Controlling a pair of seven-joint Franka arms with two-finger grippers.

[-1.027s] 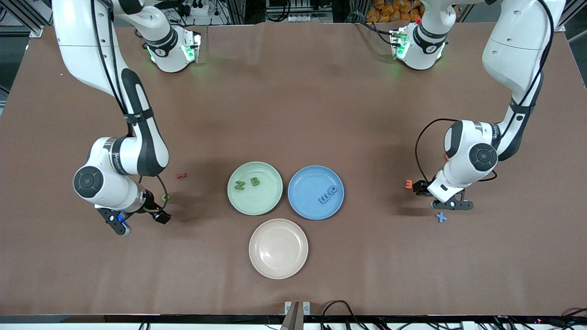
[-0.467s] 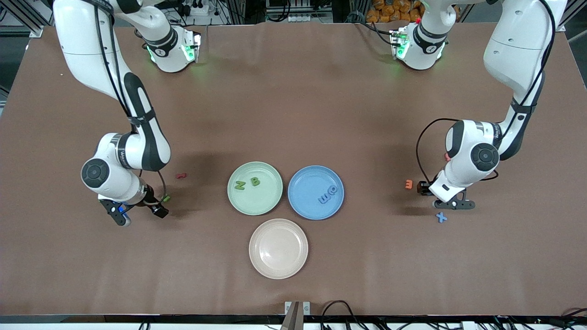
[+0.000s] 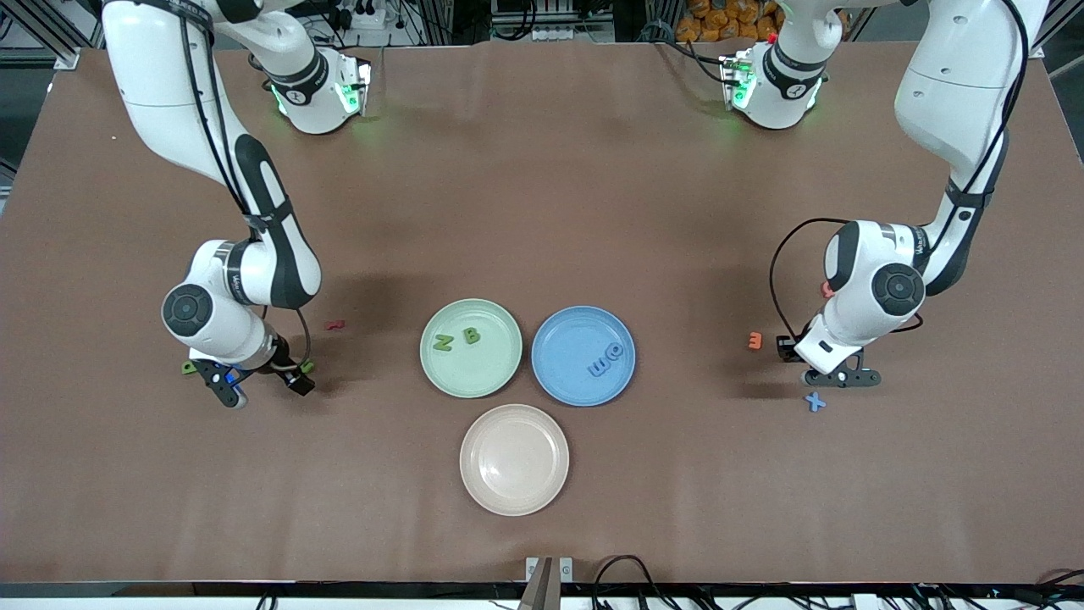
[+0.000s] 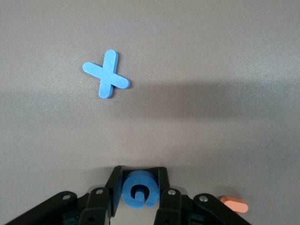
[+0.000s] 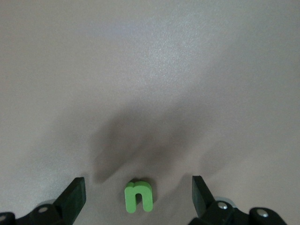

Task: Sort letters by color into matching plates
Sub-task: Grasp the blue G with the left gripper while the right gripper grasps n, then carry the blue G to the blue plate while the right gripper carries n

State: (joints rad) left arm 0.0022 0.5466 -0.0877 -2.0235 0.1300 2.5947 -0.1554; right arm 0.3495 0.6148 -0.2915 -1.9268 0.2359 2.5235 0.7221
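Note:
My right gripper grabs the light green n by its two upright legs next, to sort it onto the mint green plate.
My left gripper is shut on a blue letter, low over the table near the left arm's end. A blue X lies just nearer the front camera, and an orange letter lies beside the gripper. My right gripper hangs open over a light green n. The mint green plate holds a green N and B. The blue plate holds two blue letters.
A cream plate sits nearer the front camera than the other two plates. A red letter and a dark green letter lie near the right gripper. A pink letter peeks out by the left arm.
My left gripper's fingers have closed onto the blue letter. The right arm has shifted a little toward its base, uncovering the dark green letter.

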